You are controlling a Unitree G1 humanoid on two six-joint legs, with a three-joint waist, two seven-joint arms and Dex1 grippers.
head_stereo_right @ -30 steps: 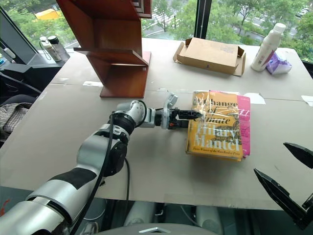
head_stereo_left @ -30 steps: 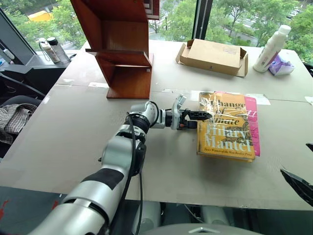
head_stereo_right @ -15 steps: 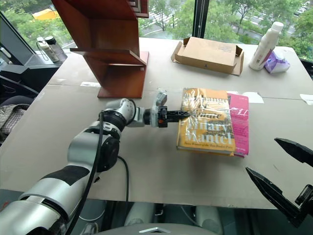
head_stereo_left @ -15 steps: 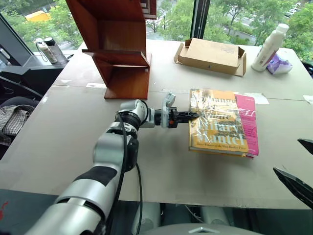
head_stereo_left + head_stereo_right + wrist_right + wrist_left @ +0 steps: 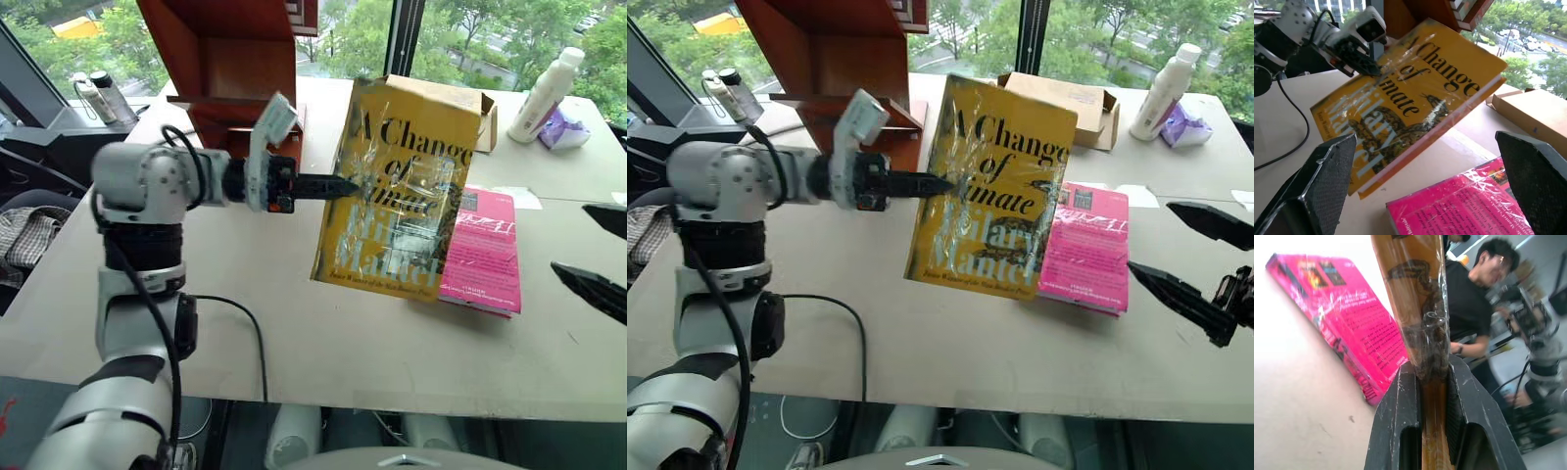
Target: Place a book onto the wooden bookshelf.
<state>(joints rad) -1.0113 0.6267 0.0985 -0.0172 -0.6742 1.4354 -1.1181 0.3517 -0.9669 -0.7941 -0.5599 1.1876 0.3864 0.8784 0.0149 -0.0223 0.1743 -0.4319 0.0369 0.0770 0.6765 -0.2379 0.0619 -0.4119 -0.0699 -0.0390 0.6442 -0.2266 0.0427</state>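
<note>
My left gripper should keep hold of the yellow-orange book (image 5: 402, 186) for now, and needs to move about 16 cm toward the wooden bookshelf (image 5: 230, 59) and about 8 cm up before it lets go. The book hangs short of the bookshelf, above the pink book.
The yellow-orange book (image 5: 402, 186) hangs nearly upright above the table, its cover facing me. My left gripper (image 5: 338, 184) is shut on the book's left edge, clamping it between both fingers (image 5: 1400, 416). In the right wrist view the book (image 5: 1415, 103) tilts in the air with that left gripper (image 5: 1369, 66) pinching it. The wooden bookshelf (image 5: 230, 59) stands at the back left, behind my left arm. My right gripper (image 5: 1185, 257) stays open low at the right, apart from the book.
A bright pink book (image 5: 482, 250) lies flat on the table (image 5: 294, 323) under the lifted one. A flat cardboard box (image 5: 1068, 98), a white bottle (image 5: 547, 93) and a purple packet (image 5: 566, 127) sit at the back right. A person (image 5: 1474, 318) is off to the right.
My left gripper has lifted the yellow-orange book off the pink one, raising it up and leftward and rolling it from flat to nearly upright. The right gripper has moved forward.
</note>
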